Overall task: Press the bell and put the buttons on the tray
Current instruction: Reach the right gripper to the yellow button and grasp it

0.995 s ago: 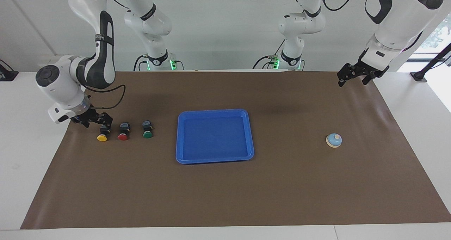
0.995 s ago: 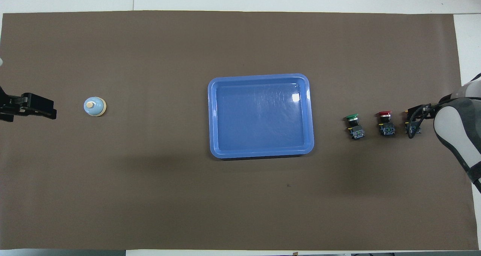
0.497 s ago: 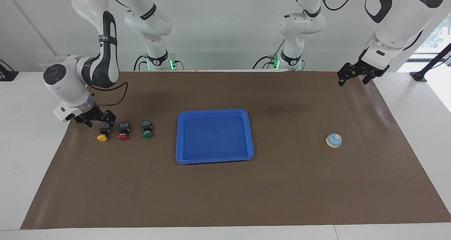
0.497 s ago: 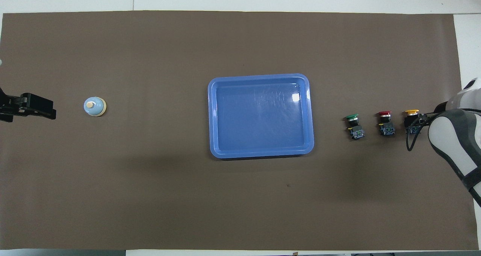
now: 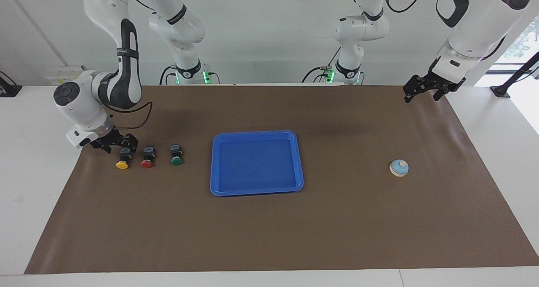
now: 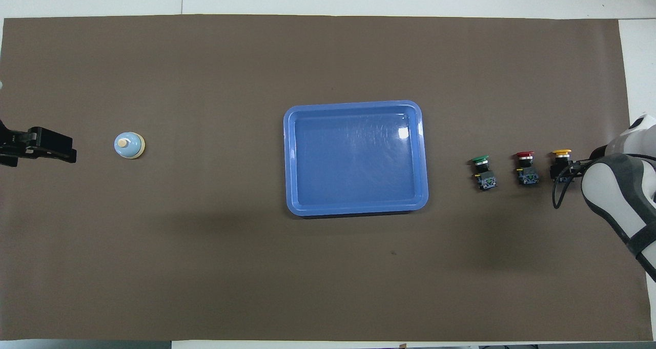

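My right gripper closes on the yellow button next, since my fingertips sit beside the black body (image 6: pixel 561 162) beneath the yellow cap (image 6: pixel 561 152). Closing now would catch the button.
Three buttons lie in a row on the brown mat toward the right arm's end: yellow (image 5: pixel 122 164) (image 6: pixel 561 154), red (image 5: pixel 147 162) (image 6: pixel 524 156), green (image 5: pixel 176 160) (image 6: pixel 480 160). My right gripper (image 5: pixel 122 143) is low at the black body of the yellow button, on the side nearer the robots; in the overhead view the arm hides only part of it. The blue tray (image 5: pixel 257 190) (image 6: pixel 356 209) sits mid-table with nothing in it. The bell (image 5: pixel 398 167) (image 6: pixel 128 145) stands toward the left arm's end. My left gripper (image 5: pixel 410 94) (image 6: pixel 61 152) waits raised, apart from the bell.
A brown mat (image 5: pixel 269 236) covers most of the white table. The right arm's elbow and cable (image 6: pixel 615 185) overhang the mat's edge beside the yellow button.
The right arm has come down and moved a little sideways, uncovering the yellow cap in the overhead view. The buttons, bell, tray and left arm have not moved.
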### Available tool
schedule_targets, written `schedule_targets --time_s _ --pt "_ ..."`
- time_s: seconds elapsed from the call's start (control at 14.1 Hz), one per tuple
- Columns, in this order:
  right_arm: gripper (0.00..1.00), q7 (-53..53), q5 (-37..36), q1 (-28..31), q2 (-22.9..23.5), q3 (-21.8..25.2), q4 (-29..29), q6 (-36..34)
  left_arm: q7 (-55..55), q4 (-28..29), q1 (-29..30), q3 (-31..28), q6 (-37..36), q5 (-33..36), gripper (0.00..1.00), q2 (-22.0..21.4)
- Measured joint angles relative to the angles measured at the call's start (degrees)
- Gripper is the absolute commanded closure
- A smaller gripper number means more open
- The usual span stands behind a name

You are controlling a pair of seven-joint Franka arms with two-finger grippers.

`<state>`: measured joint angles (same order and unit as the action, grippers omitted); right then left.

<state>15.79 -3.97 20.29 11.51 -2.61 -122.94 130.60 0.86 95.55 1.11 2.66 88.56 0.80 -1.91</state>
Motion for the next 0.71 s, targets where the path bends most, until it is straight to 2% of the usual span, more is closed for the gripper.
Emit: schedule_targets --time_s 0.07,0.28,0.36,0.71 --pt "0.2 0.0 0.0 0.3 0.4 0.0 0.0 0.3 0.0 0.0 0.0 0.0 0.0 0.0 0.0 0.0" --pt "0.82 0.0 0.0 0.6 0.9 0.0 0.0 0.5 0.0 0.0 0.0 0.0 0.0 0.0 0.0 0.0" --pt "0.98 0.0 0.0 0.6 0.9 0.0 0.0 0.5 0.0 0.0 0.0 0.0 0.0 0.0 0.0 0.0" --pt "1.0 0.0 0.0 0.1 0.9 -0.8 2.0 -0.7 0.0 0.0 0.0 0.0 0.0 0.0 0.0 0.0"
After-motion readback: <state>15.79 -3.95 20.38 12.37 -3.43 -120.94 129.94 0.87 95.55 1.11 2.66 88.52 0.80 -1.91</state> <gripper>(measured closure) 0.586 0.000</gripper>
